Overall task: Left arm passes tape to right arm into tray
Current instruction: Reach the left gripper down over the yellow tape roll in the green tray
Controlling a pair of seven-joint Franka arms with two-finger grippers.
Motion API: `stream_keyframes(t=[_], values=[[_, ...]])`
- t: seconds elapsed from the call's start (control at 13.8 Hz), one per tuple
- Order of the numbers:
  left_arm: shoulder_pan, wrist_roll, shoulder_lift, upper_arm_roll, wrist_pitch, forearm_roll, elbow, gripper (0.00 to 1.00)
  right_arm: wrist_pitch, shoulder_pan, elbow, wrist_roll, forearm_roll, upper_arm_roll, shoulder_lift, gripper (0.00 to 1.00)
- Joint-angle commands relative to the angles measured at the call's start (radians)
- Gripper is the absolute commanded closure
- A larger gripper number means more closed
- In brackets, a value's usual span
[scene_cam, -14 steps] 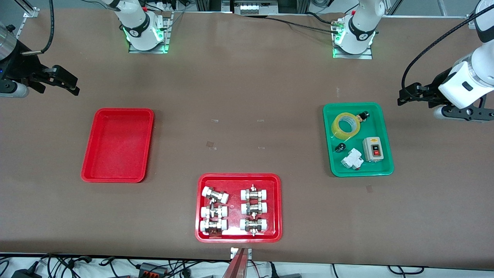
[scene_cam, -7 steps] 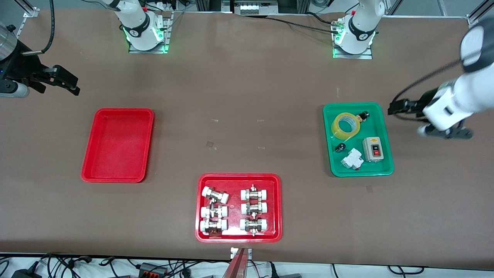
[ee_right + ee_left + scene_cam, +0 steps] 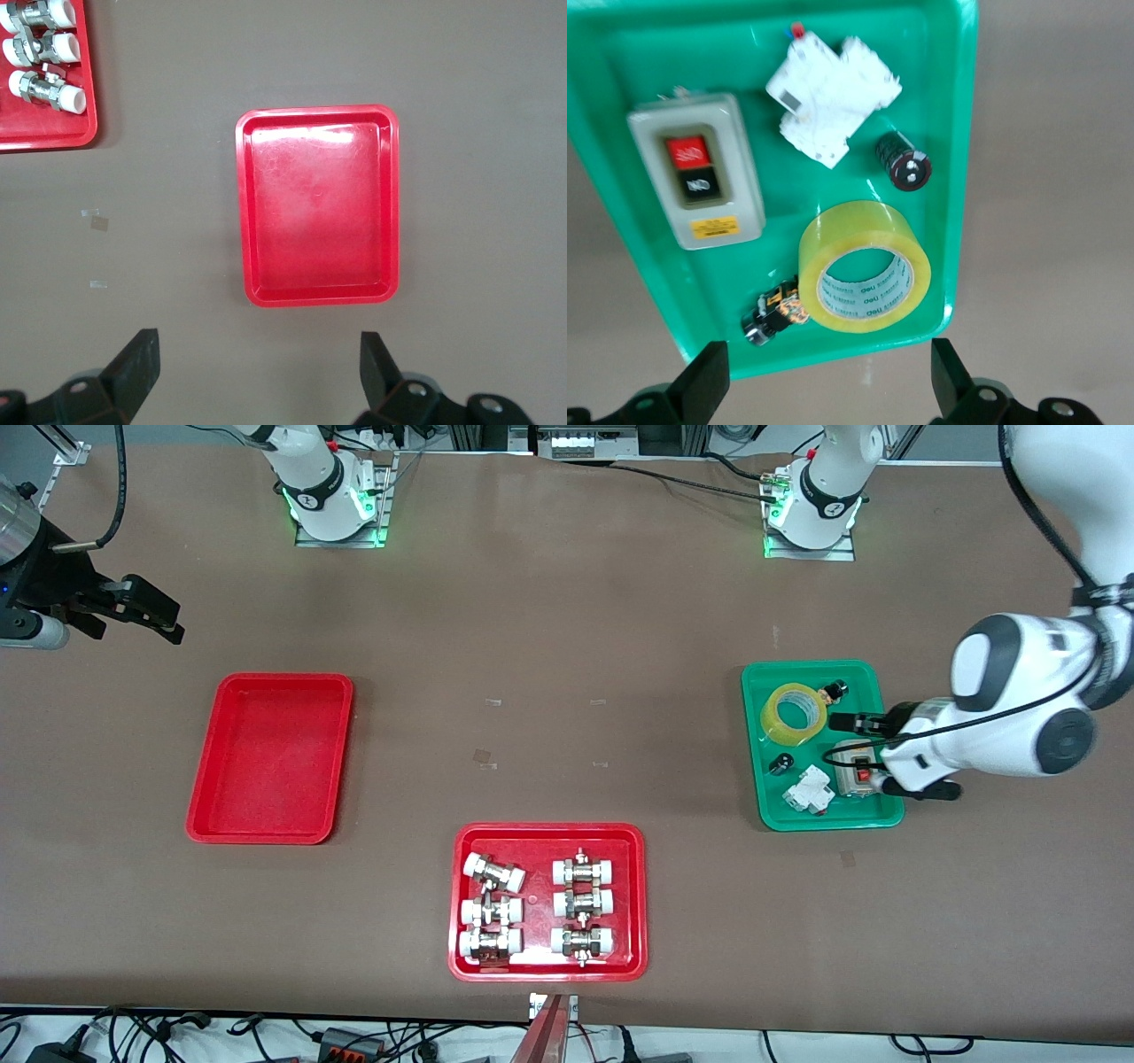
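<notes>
The yellow tape roll should go to my right gripper, so my left gripper next needs to grab the roll by its ring side (image 3: 776, 728) (image 3: 819, 288).
The yellow tape roll (image 3: 794, 713) lies flat in the green tray (image 3: 815, 666), in the corner farthest from the front camera. It also shows in the left wrist view (image 3: 859, 226). My left gripper (image 3: 855, 748) hangs open and empty over the green tray, beside the tape and not touching it; its fingers (image 3: 713, 372) stand wide apart in the left wrist view (image 3: 827, 350). The plain red tray (image 3: 270, 757) sits empty toward the right arm's end, also in the right wrist view (image 3: 319, 204). My right gripper (image 3: 173, 624) waits open in the air (image 3: 257, 341) near that tray.
The green tray (image 3: 957, 133) also holds a grey switch box (image 3: 858, 768), a white breaker (image 3: 809, 790), a small black capacitor (image 3: 780, 763) and a small black connector (image 3: 834, 690). A red tray of white-capped fittings (image 3: 547, 831) sits near the front camera.
My left arm has swung in from the table's end and down, bringing its gripper over the green tray. The right arm and the tape have not moved.
</notes>
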Motion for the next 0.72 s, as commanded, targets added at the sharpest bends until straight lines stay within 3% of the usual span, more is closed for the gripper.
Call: stream_keyframes(t=[0.0, 0.43, 0.65], values=[[0.0, -0.037, -0.051, -0.005, 0.169, 0.001, -0.19, 0.0, -0.003, 0.003, -0.005, -0.017, 0.008, 0.0, -0.005, 0.0], [-0.061, -0.189, -0.019, -0.005, 0.202, 0.035, -0.249, 0.0, -0.001, 0.003, -0.008, -0.017, 0.008, 0.0, -0.005, 0.0], [-0.071, -0.2, 0.007, -0.002, 0.203, 0.139, -0.254, 0.0, -0.001, 0.003, -0.008, -0.017, 0.008, 0.0, -0.005, 0.0]])
